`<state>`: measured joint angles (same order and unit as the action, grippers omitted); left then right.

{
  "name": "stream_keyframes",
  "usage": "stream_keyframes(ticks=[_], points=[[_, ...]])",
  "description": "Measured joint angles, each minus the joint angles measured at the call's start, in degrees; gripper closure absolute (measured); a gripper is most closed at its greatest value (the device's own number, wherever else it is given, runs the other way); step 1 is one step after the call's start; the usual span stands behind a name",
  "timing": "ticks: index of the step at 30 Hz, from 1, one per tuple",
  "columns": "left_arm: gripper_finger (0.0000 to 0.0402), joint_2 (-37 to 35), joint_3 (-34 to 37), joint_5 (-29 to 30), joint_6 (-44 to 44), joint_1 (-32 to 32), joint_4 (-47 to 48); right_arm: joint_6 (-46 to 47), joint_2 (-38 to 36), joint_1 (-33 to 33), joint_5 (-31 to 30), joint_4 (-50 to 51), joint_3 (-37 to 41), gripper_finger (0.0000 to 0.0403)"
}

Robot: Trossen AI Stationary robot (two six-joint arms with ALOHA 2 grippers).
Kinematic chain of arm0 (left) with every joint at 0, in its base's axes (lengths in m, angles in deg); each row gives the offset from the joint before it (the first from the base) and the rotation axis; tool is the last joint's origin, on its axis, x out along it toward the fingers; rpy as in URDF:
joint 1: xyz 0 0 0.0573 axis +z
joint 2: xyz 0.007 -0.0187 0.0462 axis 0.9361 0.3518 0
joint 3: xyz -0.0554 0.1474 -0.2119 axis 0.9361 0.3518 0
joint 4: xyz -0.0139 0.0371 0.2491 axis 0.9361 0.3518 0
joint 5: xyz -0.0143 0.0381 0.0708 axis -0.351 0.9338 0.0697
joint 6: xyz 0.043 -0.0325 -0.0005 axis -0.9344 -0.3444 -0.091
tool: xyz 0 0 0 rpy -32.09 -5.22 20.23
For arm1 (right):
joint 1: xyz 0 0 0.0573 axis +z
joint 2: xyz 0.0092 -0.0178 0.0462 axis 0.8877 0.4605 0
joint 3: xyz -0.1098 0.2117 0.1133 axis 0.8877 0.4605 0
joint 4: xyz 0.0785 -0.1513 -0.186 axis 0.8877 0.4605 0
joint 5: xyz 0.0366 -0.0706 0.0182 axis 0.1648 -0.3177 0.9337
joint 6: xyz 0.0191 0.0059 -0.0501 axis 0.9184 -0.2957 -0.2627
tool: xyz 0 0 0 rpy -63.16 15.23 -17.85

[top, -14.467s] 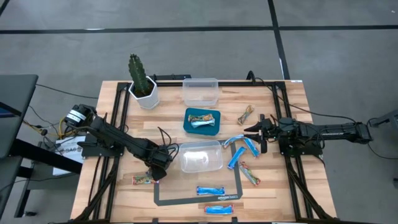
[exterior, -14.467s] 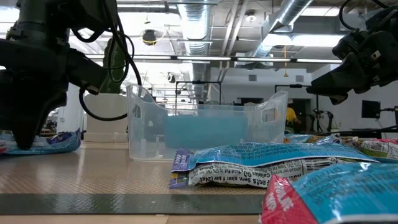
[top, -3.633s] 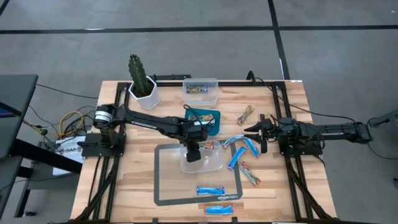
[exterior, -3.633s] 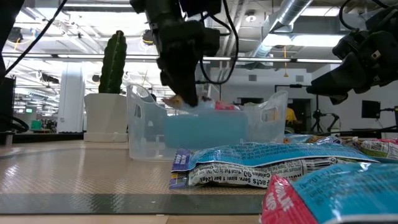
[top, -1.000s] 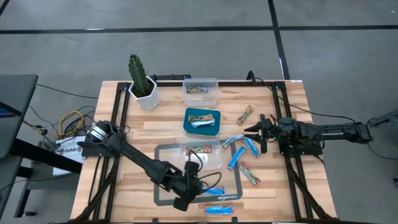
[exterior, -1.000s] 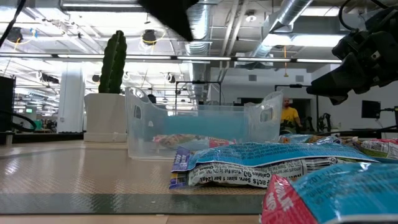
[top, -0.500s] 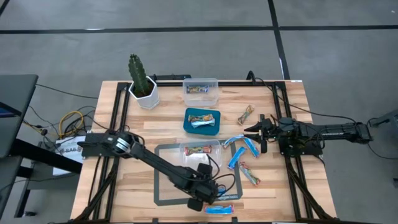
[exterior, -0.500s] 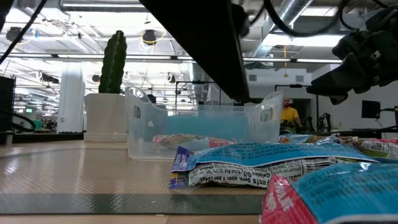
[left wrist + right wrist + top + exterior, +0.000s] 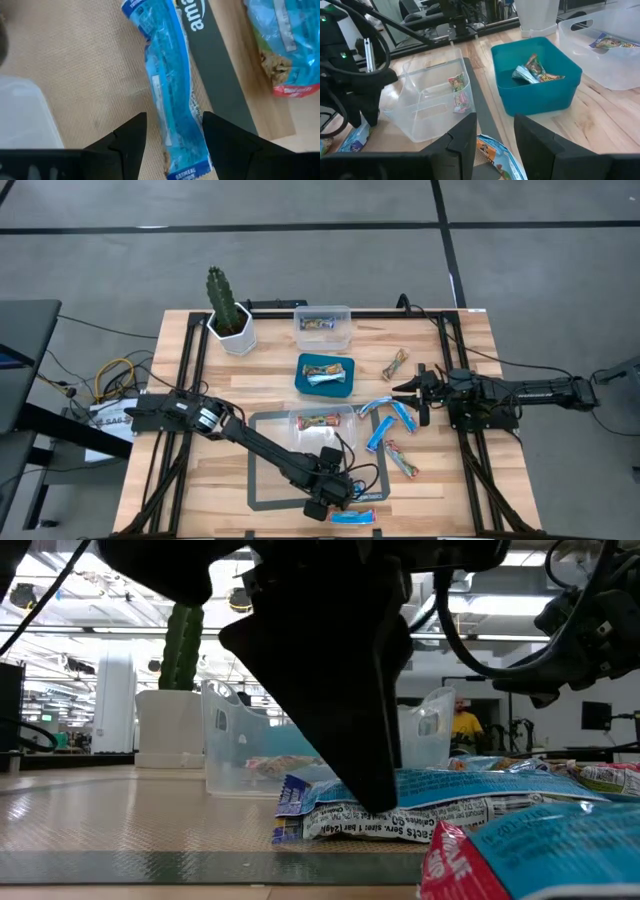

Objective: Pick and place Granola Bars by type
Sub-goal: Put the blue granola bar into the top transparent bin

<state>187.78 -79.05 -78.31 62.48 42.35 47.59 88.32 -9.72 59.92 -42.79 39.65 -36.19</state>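
Note:
My left fingers reach down around the blue bar's near end, close over the grey mat, so they should close on it now.
A blue granola bar (image 9: 167, 95) lies flat on the grey mat (image 9: 268, 470) near the table's front edge. My left gripper (image 9: 172, 120) is open just above it, one finger on each side of the bar's near end; I see no touch. In the high view the left gripper (image 9: 338, 498) covers most of that bar. A second blue bar (image 9: 352, 517) lies at the front edge. My right gripper (image 9: 418, 395) waits open at the table's right, above several loose blue and tan bars (image 9: 390, 430).
A clear bin (image 9: 322, 430) on the mat holds a tan bar. Behind it stand a teal bin (image 9: 326, 373) with bars, a far clear bin (image 9: 322, 327) with a tan bar, and a potted cactus (image 9: 228, 310). A loose tan bar (image 9: 397, 363) lies at the right.
My left gripper has gone toward the table's right along the front edge and come down over the blue bar on the mat, opening wider. The bar has not moved.

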Motion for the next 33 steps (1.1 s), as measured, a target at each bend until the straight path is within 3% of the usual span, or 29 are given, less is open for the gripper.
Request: stream_keyframes(ticks=[10,22,28,33], points=[[0.0222,0.7,0.0,-1.2,0.2,0.0,0.0,0.0,0.0,0.0,0.0,0.1,0.0,0.0278],[0.034,0.8,0.0,-1.7,0.1,0.0,-0.1,0.0,0.0,0.0,0.0,0.1,0.0,0.0278],[0.0346,0.4,-0.1,-1.5,0.4,-0.7,0.6,0.0,0.0,0.0,0.0,0.1,0.0,0.0278],[0.0344,0.2,-5.5,1.2,1.1,-1.7,7.4,0.0,0.0,0.0,0.0,0.2,0.0,0.0278]])
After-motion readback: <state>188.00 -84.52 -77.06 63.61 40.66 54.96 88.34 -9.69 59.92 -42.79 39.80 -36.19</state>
